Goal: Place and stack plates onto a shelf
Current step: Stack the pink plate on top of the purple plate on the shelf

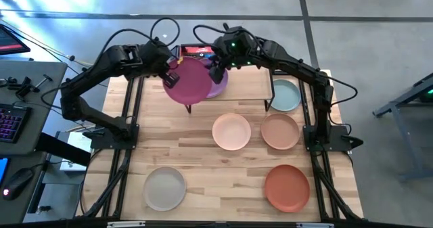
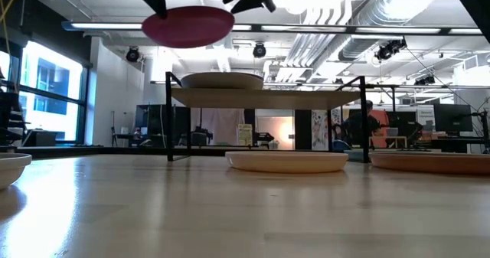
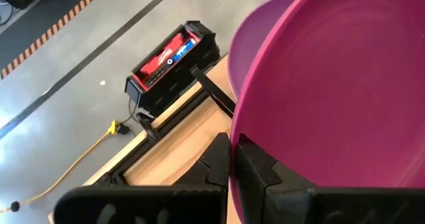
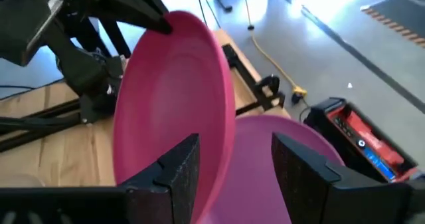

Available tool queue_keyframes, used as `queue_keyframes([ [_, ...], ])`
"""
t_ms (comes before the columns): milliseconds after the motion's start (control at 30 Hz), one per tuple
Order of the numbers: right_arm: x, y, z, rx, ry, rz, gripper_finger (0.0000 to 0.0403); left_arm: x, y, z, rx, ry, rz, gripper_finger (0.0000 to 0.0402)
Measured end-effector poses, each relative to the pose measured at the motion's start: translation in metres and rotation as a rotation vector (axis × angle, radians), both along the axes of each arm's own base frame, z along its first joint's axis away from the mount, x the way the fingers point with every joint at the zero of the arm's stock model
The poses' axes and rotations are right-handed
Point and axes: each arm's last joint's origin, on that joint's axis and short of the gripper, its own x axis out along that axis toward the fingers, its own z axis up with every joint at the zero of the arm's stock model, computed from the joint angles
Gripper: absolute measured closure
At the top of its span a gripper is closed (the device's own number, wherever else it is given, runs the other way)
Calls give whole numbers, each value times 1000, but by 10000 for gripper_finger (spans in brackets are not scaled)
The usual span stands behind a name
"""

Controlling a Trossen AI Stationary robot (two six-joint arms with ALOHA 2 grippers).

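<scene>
My right gripper is about to grab the magenta plate by its rim [image 4: 229, 127]. It will then stack it onto the purple plate [image 4: 282, 141] on the shelf.
My left gripper [image 1: 171, 71] is shut on a magenta plate [image 1: 187, 81] held in the air over the left end of the shelf [image 1: 247, 86]. In the low view the plate [image 2: 187, 24] hangs nearly level above the shelf board [image 2: 268, 99]. A purple plate [image 1: 218, 87] lies flat on the shelf beneath it. My right gripper [image 4: 232, 177] is open at the magenta plate's opposite rim [image 4: 224, 159], with one finger on either side of it. I cannot tell whether it touches the plate. My left gripper pinches the magenta plate's rim [image 3: 234, 127] between its two fingers, on the side toward the table's left. The fingers come in from the left, slanting steeply down. The plate is lifted clear of the shelf and of the purple plate [image 3: 262, 41], and is nearly level.
A pale teal plate [image 1: 284, 95] lies right of the shelf. Peach [image 1: 231, 131] and tan [image 1: 280, 131] plates sit mid-table. Off-white [image 1: 164, 188] and terracotta [image 1: 287, 187] plates lie near the front edge. A red-and-black box [image 3: 171, 56] stands behind the shelf.
</scene>
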Motion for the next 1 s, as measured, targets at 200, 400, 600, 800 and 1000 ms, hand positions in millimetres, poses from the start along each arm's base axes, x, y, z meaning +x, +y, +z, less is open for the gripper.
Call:
queue_keyframes([
  [200,-3,1,-5,51,42,-15,235,4,1,0,14,-15,3,401],
  [400,-4,1,-6,74,53,-29,237,10,2,5,52,-79,-17,401],
  [600,-5,0,-7,81,65,-73,282,12,3,4,52,-76,-18,401],
  [800,-6,-2,-8,85,73,-83,375,12,3,4,53,-83,-17,401],
  [1000,-6,-3,-8,84,71,-118,391,14,4,3,52,-82,-17,401],
])
